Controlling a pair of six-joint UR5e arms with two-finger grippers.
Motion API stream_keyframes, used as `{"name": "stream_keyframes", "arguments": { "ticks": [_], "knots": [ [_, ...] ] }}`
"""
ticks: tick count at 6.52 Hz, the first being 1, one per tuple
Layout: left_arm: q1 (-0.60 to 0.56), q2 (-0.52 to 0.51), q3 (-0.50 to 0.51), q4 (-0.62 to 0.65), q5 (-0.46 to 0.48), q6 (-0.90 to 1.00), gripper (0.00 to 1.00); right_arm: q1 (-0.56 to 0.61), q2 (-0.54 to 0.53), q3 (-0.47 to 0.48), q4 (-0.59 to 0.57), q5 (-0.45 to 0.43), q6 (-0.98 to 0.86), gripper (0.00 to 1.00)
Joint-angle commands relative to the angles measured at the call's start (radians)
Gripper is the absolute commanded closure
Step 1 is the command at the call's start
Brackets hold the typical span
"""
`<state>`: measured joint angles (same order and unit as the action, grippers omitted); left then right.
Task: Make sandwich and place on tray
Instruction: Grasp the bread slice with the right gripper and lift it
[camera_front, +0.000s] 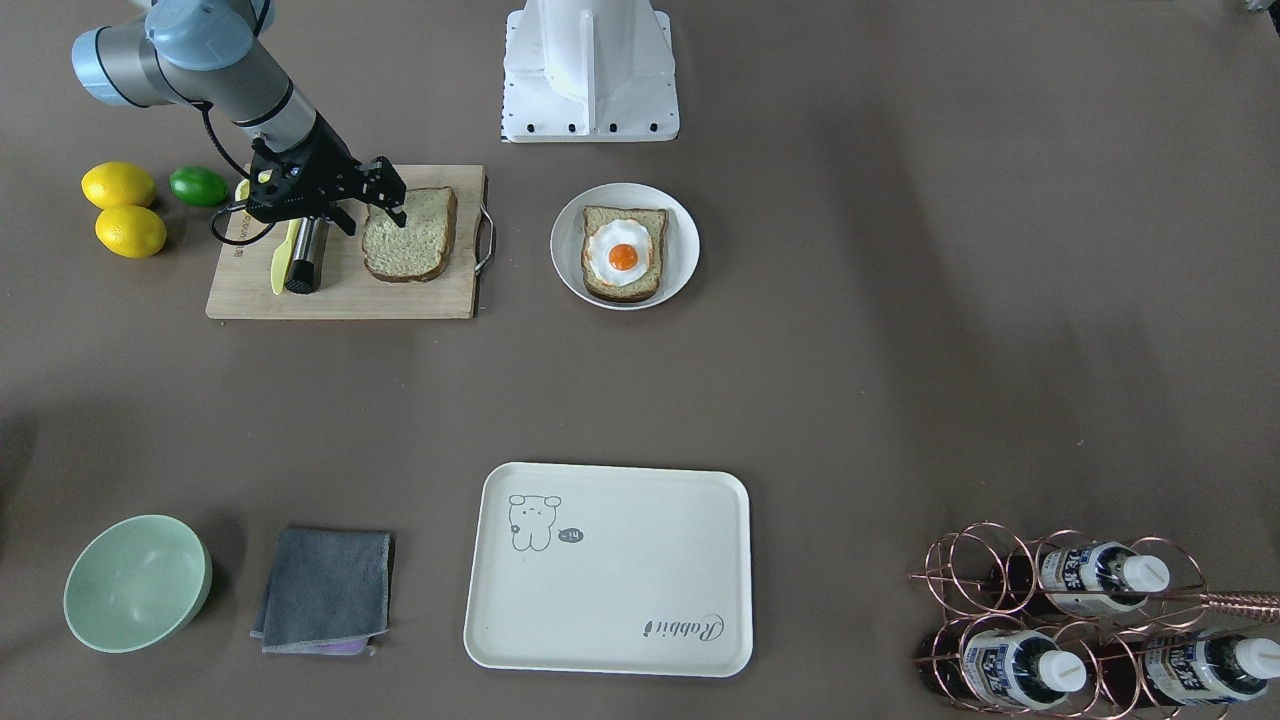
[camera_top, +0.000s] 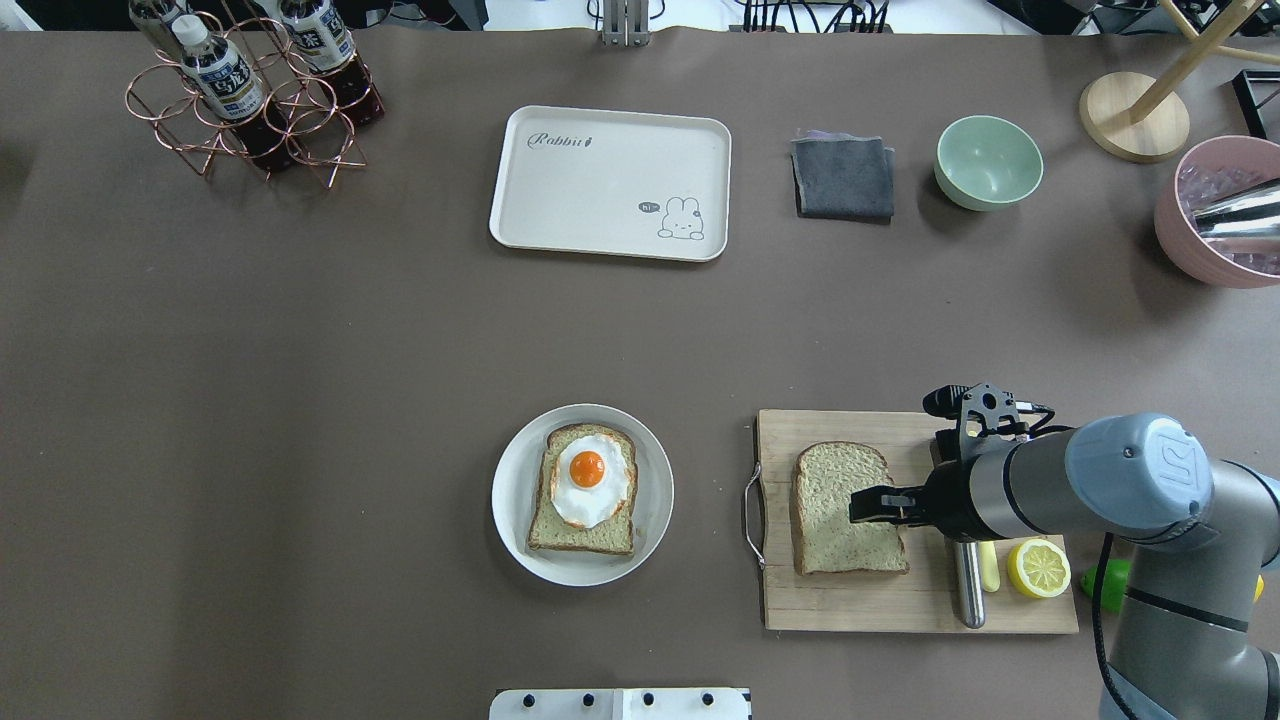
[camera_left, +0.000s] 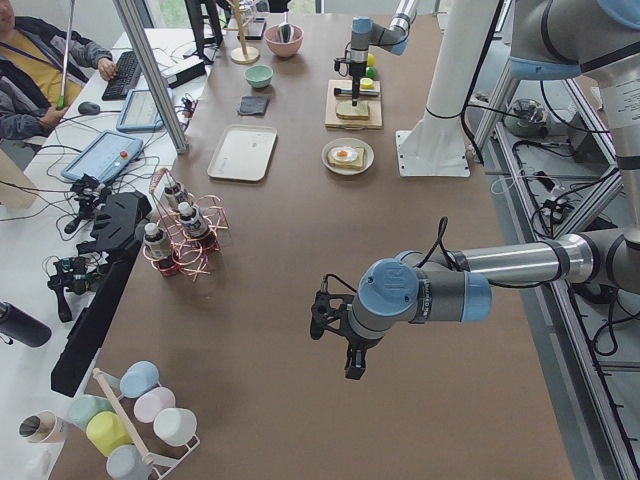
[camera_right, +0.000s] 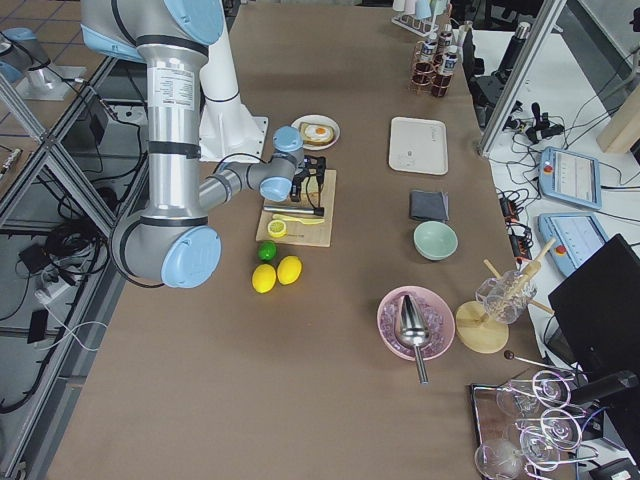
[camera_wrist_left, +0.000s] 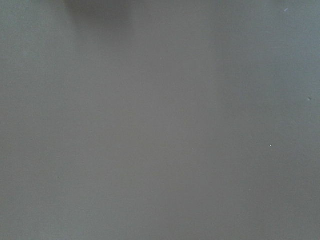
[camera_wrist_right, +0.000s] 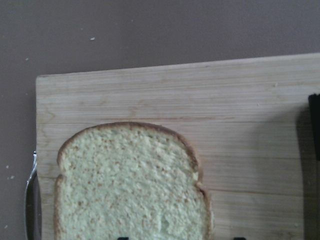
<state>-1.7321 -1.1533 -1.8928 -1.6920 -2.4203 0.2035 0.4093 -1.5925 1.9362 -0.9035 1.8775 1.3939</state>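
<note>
The robot's right gripper will next grab the bread slice to top the fried egg and complete the sandwich, and it will pick the slice up by its crust edge (camera_wrist_right: 205, 210).
One tan bread slice (camera_front: 408, 235) lies flat on the wooden cutting board (camera_front: 340, 295). It also shows in the overhead view (camera_top: 845, 510) and the right wrist view (camera_wrist_right: 130, 185). My right gripper (camera_front: 372, 220) hovers over this slice's edge with its jaws open and empty. The second slice (camera_front: 600, 218) lies on a round white plate (camera_front: 685, 245) with the fried egg (camera_front: 622, 255) on top. The cream tray (camera_front: 610, 590) stands empty across the table. My left gripper (camera_left: 335, 335) hangs over bare table far from all this; it is wide open.
A metal-handled tool (camera_front: 303, 255) and a half lemon (camera_top: 1038, 568) lie on the board. Two lemons (camera_front: 118, 185) and a lime (camera_front: 198, 186) sit beside it. A green bowl (camera_front: 137, 582), grey cloth (camera_front: 328, 590) and bottle rack (camera_front: 1080, 620) flank the tray.
</note>
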Motion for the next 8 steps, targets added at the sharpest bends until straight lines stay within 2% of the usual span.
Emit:
{"name": "stream_keyframes", "arguments": {
  "ticks": [1,2,3,4,8],
  "knots": [
    [-0.001,0.001,-0.006,0.0,0.0,0.0,0.02,-0.003,0.002,-0.002,0.0,0.002,0.002,0.37],
    [-0.001,0.001,-0.008,0.0,0.001,0.0,0.02,-0.001,0.002,0.0,0.002,0.003,0.002,0.6],
    [-0.001,0.003,-0.008,0.0,0.0,0.0,0.02,-0.001,0.002,0.0,0.002,0.006,0.002,0.9],
    [-0.001,0.004,-0.008,0.0,0.0,0.002,0.02,-0.001,0.002,0.004,0.002,0.009,0.002,1.0],
    [-0.003,0.018,-0.006,-0.008,0.001,0.004,0.02,0.005,0.029,0.063,-0.002,0.028,0.01,1.0]
  ]
}}
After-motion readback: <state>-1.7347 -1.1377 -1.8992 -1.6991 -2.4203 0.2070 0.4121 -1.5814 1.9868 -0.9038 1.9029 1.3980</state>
